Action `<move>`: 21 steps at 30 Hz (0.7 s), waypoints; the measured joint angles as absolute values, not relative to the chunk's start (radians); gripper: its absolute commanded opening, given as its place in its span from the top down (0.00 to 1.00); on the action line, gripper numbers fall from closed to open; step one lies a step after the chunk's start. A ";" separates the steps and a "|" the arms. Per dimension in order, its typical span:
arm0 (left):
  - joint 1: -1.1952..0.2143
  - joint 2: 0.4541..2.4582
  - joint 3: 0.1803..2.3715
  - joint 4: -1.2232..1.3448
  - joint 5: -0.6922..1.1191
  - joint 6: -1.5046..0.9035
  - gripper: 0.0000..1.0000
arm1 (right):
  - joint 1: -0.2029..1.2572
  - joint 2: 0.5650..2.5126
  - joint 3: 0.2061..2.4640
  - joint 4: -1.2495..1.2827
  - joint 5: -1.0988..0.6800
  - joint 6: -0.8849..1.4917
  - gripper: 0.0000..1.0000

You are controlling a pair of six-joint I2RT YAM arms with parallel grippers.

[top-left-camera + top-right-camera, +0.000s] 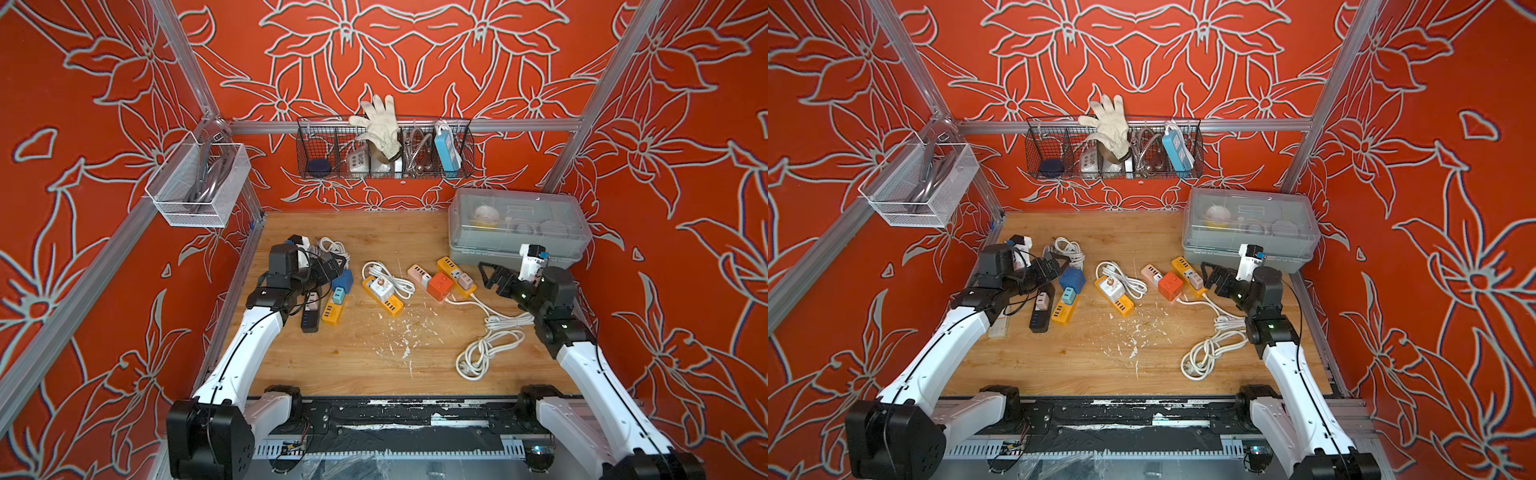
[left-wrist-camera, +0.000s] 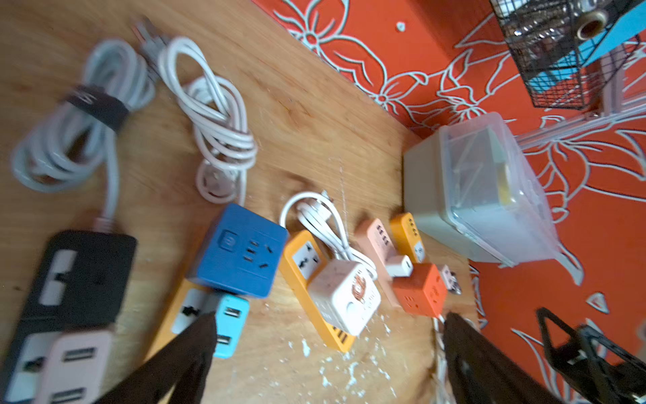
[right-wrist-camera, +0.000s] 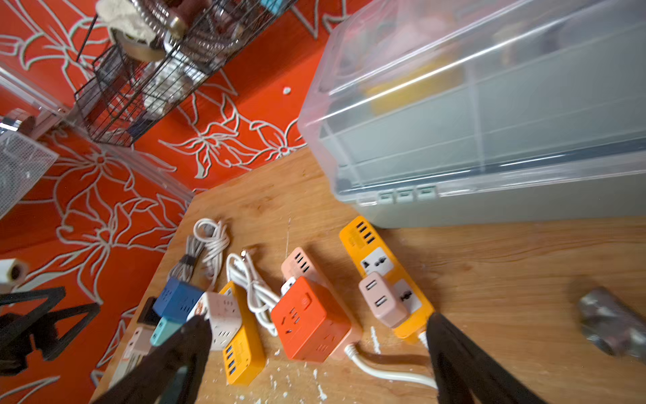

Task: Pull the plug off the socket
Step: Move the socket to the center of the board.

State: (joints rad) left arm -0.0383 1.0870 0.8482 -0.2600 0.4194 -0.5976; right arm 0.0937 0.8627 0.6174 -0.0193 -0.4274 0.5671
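Observation:
The robot's right gripper needs to grab the white cube [image 1: 381, 286] by opposite sides, across the width of the yellow power strip, so the power strip stays free to hold during the pull.
Several power strips lie on the wooden table, each with something plugged in. An orange cube plug [image 1: 439, 285] sits on a pink strip [image 1: 419, 274], and a pink adapter [image 1: 464, 280] on a yellow strip [image 1: 449, 264]. My right gripper [image 1: 488, 278] hovers open just right of these, empty; in the right wrist view it [image 3: 318, 320] frames the orange cube [image 3: 307, 318]. A white cube [image 1: 381, 286] sits on the middle yellow strip. My left gripper [image 1: 328, 270] is open and empty above the blue cube [image 1: 343, 280] and light-blue adapter [image 2: 229, 325]. A black strip [image 2: 80, 273] carries a pink adapter [image 2: 73, 363].
A clear lidded box [image 1: 519, 224] stands at the back right, close behind the right gripper. Coiled white cable [image 1: 486, 349] lies front right, and more cable bundles [image 1: 332, 245] lie behind the left gripper. Wire baskets [image 1: 382, 153] hang on the walls. White flecks [image 1: 403, 336] dot the table.

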 measured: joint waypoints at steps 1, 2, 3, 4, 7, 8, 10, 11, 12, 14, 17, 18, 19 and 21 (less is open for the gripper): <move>-0.055 1.074 0.842 -0.261 0.433 -0.628 0.00 | 0.110 0.882 0.635 -0.030 -0.444 0.565 0.01; -0.069 1.059 0.834 -0.262 0.442 -0.652 0.00 | 0.128 0.902 0.655 -0.044 -0.457 0.561 0.01; -0.084 1.040 0.822 -0.264 0.448 -0.679 0.00 | 0.148 0.925 0.678 -0.059 -0.472 0.555 0.01; -0.097 1.016 0.807 -0.266 0.450 -0.704 0.00 | 0.172 0.952 0.703 -0.076 -0.485 0.545 0.01; -0.115 0.943 0.755 -0.282 0.447 -0.766 0.00 | 0.257 1.033 0.777 -0.127 -0.508 0.504 0.01; -0.116 0.923 0.741 -0.291 0.441 -0.783 0.00 | 0.284 1.058 0.797 -0.142 -0.510 0.487 0.01; -0.118 0.892 0.715 -0.315 0.423 -0.810 0.00 | 0.355 1.123 0.857 -0.192 -0.508 0.442 0.01; -0.118 0.883 0.706 -0.323 0.415 -0.817 0.00 | 0.385 1.152 0.884 -0.215 -0.501 0.419 0.01; -0.118 0.876 0.698 -0.337 0.405 -0.829 0.00 | 0.421 1.186 0.916 -0.242 -0.490 0.392 0.01; -0.118 0.864 0.687 -0.360 0.386 -0.844 0.00 | 0.494 1.253 0.987 -0.296 -0.455 0.333 0.01; -0.118 0.846 0.675 -0.386 0.357 -0.870 0.00 | 0.596 1.351 1.090 -0.363 -0.387 0.241 0.01; -0.118 0.840 0.669 -0.390 0.348 -0.879 0.00 | 0.627 1.384 1.123 -0.379 -0.364 0.208 0.01; -0.118 0.836 0.664 -0.394 0.340 -0.885 0.00 | 0.654 1.414 1.152 -0.395 -0.344 0.179 0.01; -0.118 0.826 0.652 -0.405 0.327 -0.898 0.00 | 0.706 1.474 1.208 -0.417 -0.311 0.112 0.01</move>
